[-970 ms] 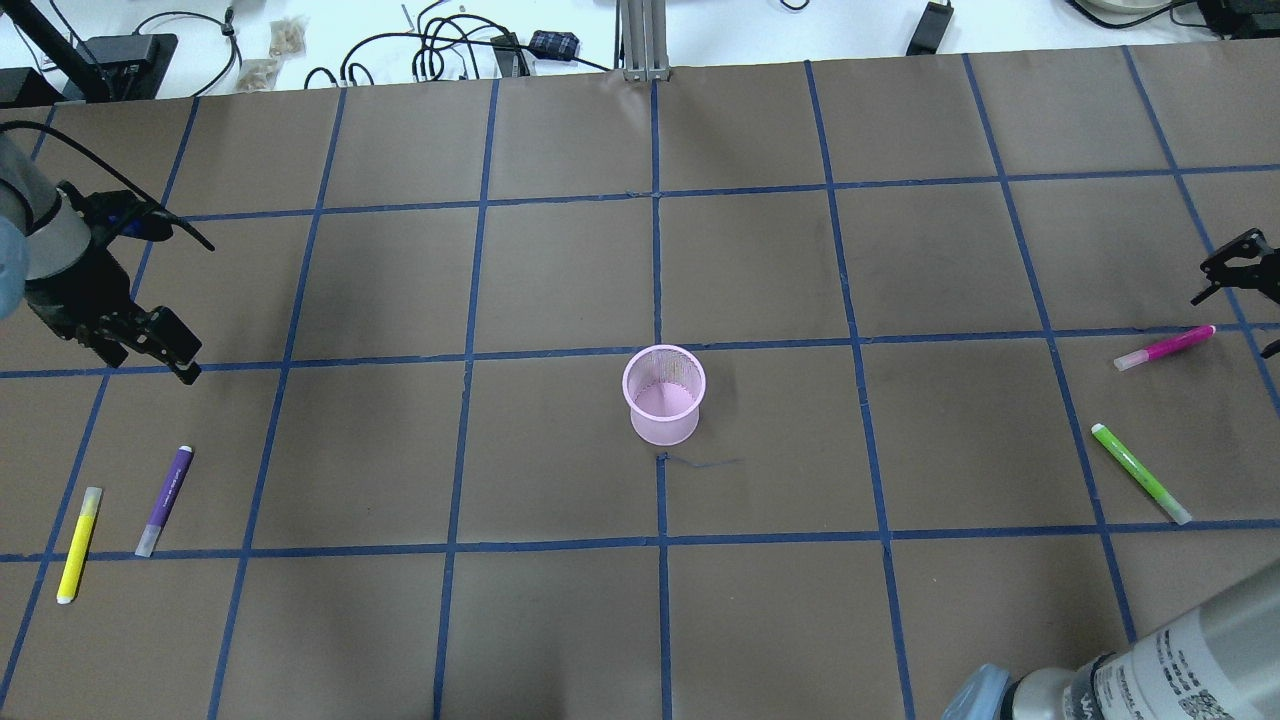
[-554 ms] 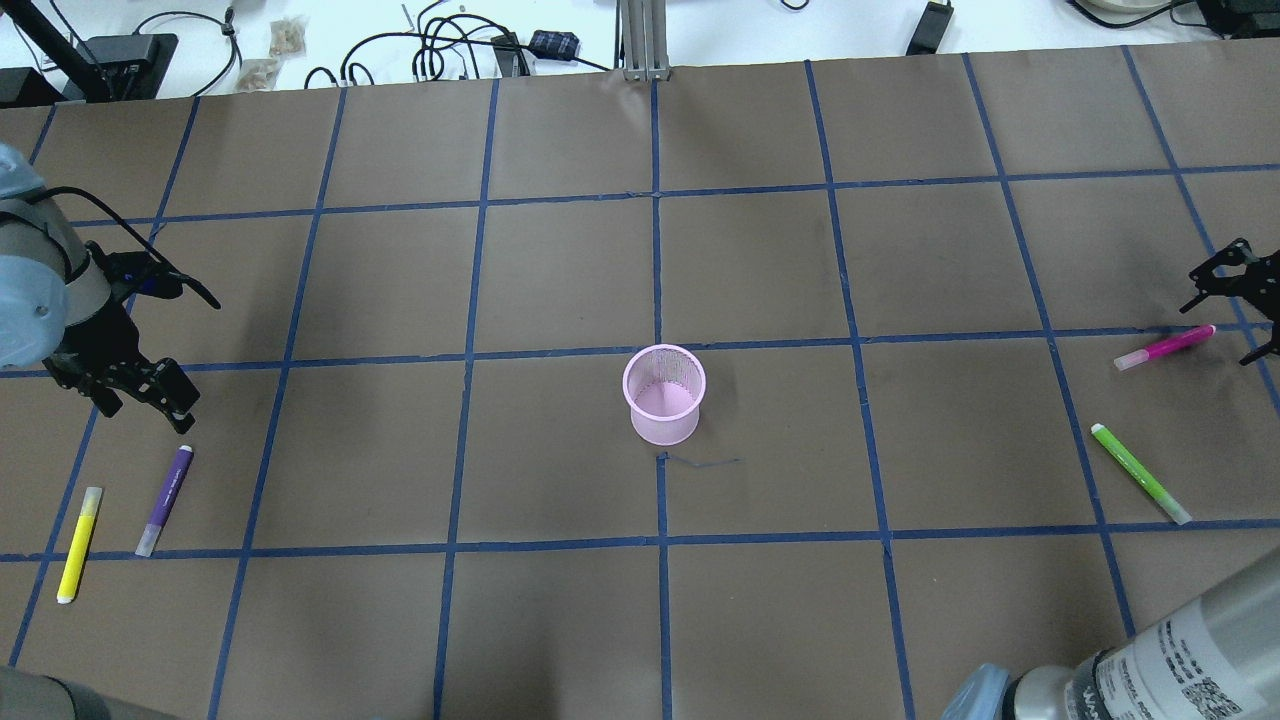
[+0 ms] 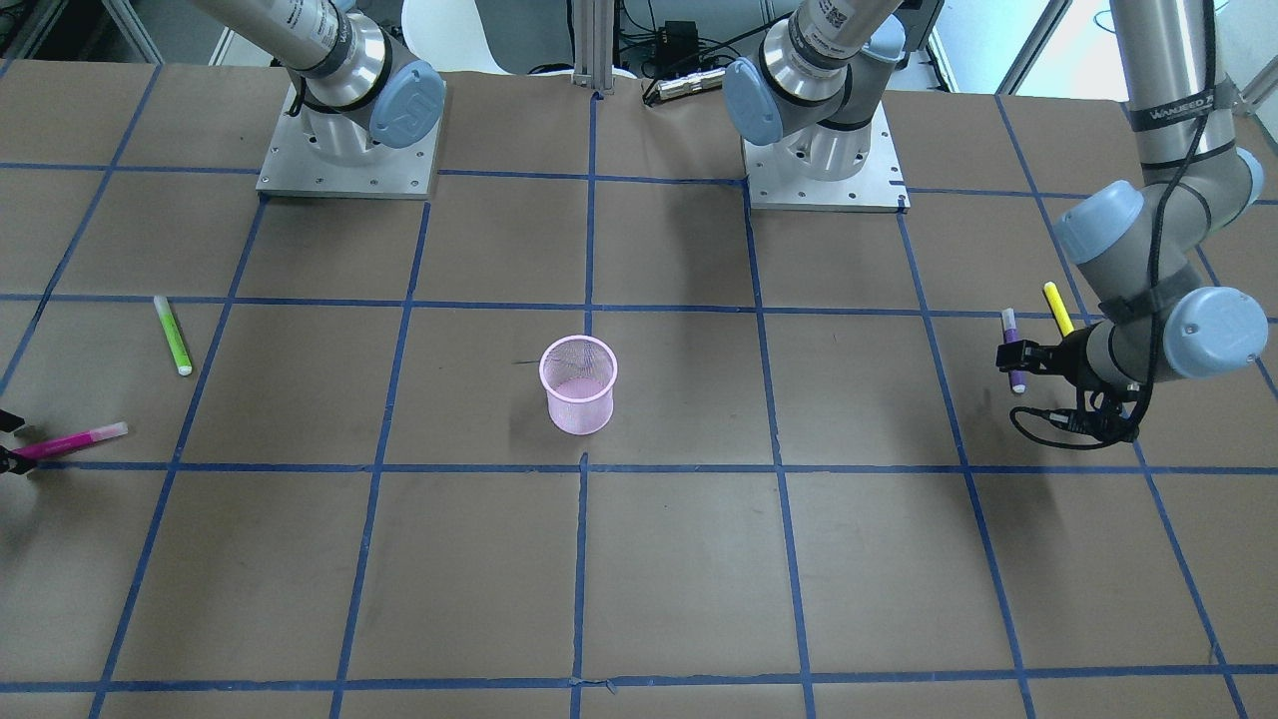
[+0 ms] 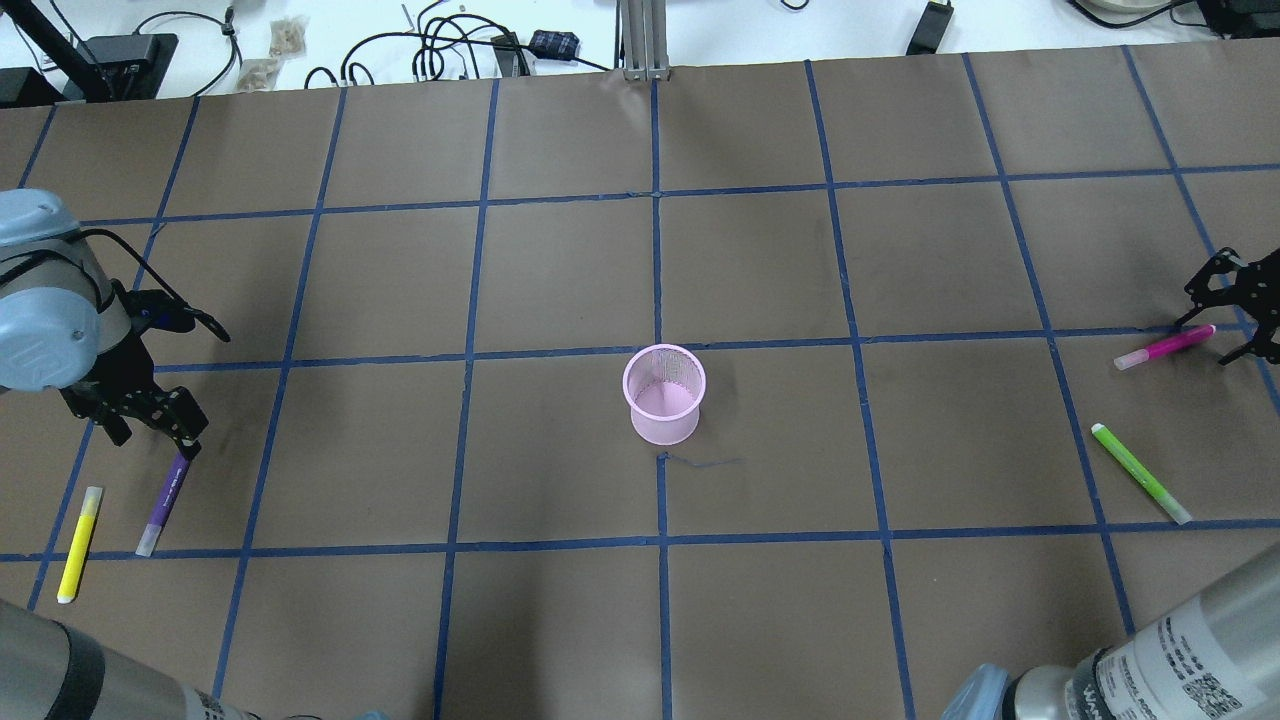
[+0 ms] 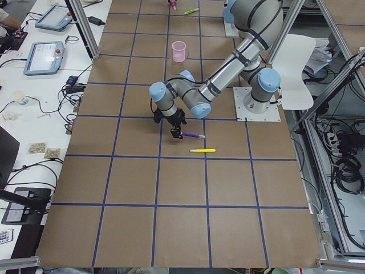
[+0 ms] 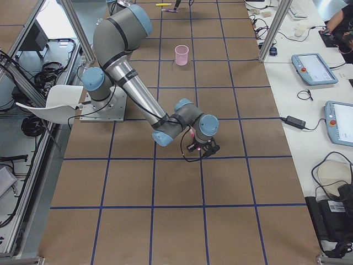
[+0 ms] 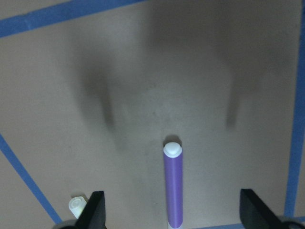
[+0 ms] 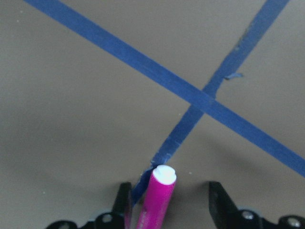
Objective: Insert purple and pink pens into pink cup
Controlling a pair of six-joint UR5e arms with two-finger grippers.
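Note:
I should next grab the pink pen with my right gripper by its white-tipped body end (image 3: 29, 450). Then I should put the pen into the pink cup (image 3: 578, 377).
The pink mesh cup (image 4: 663, 392) stands upright at the table's middle and also shows in the front view (image 3: 579, 382). The purple pen (image 4: 160, 508) lies flat at the left. My left gripper (image 4: 180, 432) is open and low over its far end; in the left wrist view the pen (image 7: 173, 186) lies between the spread fingers (image 7: 95, 210), untouched. The pink pen (image 4: 1165, 347) lies flat at the right. My right gripper (image 4: 1218, 328) is open around its outer end; in the right wrist view the pen (image 8: 156, 200) sits between the fingers (image 8: 219, 200).
A yellow pen (image 4: 78, 543) lies just left of the purple pen. A green pen (image 4: 1140, 473) lies nearer the robot than the pink pen. Cables (image 4: 450, 45) lie beyond the table's far edge. The arm bases (image 3: 347, 140) stand behind the cup.
My left gripper has moved down the table onto the purple pen's far end. My right gripper has moved down to the pink pen's outer end. Pens and cup have not moved.

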